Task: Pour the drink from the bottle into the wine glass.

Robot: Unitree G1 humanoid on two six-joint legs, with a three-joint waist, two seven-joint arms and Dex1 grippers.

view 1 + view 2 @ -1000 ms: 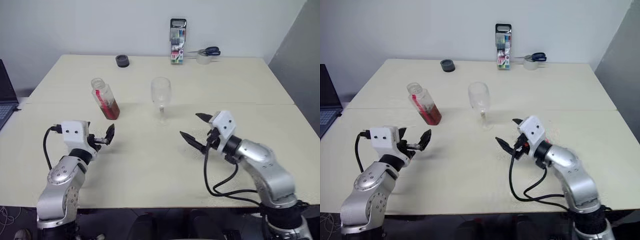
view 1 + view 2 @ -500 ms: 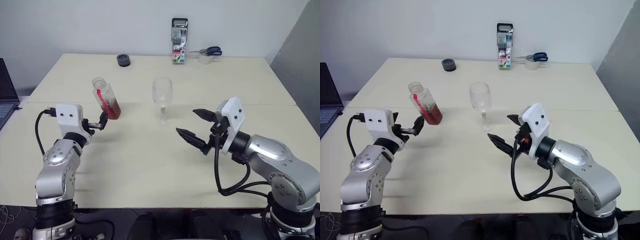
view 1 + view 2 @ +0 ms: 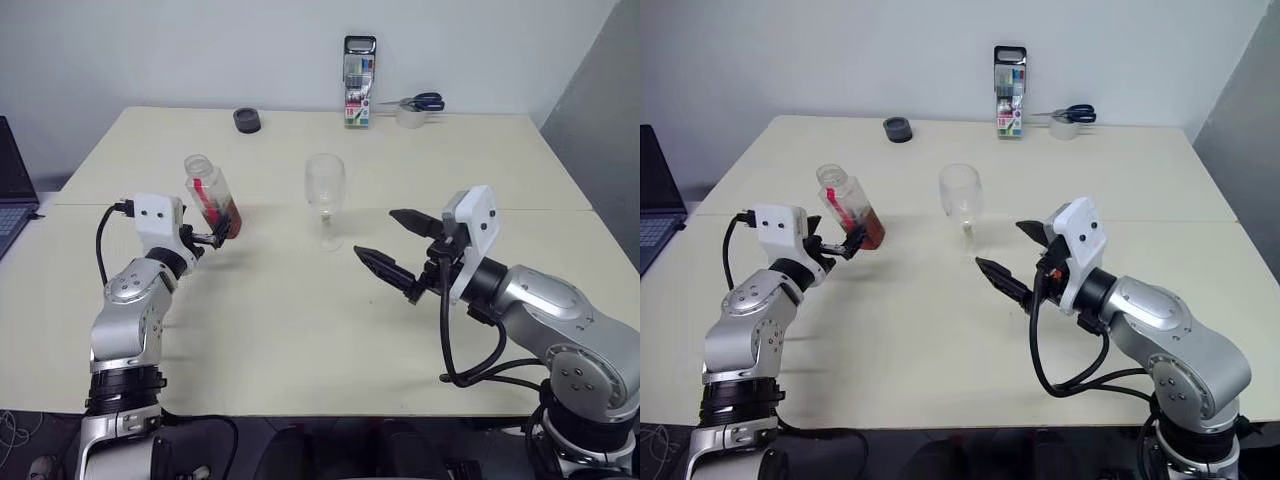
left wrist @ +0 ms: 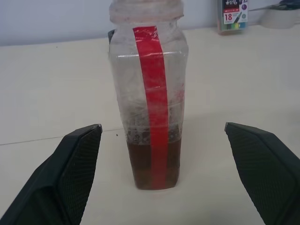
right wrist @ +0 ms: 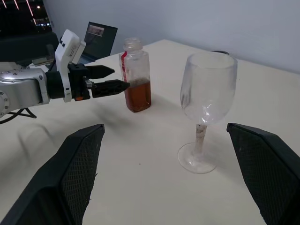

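I should move my left gripper toward the bottle's lower body point(image 3: 222, 212) before I close it on that body. Its fingers stop short of the bottle's body.
The bottle point(image 3: 209, 193) stands uncapped on the left of the table point(image 3: 300, 330), a red strip down its side. The reddish-brown drink point(image 4: 154, 161) fills its lower third. My left gripper point(image 3: 217, 236) is open and level, its fingertips right at the bottle's near side. In the left wrist view the bottle sits centred between the two spread fingers point(image 4: 70, 178). The empty wine glass point(image 3: 324, 192) stands upright mid-table, right of the bottle. My right gripper point(image 3: 376, 233) hangs open and empty above the table, just right of the glass's stem.
Along the far edge stand a tall marker case point(image 3: 357, 68), scissors point(image 3: 418, 101) on a tape roll point(image 3: 407, 118), and a small dark round cap point(image 3: 245, 121). A laptop point(image 3: 12, 190) shows at the left edge. A seam point(image 3: 500, 208) crosses the table.
My left gripper has moved forward, from well short of the bottle up to its near side, still open. The right gripper has risen slightly and rolled, staying open.
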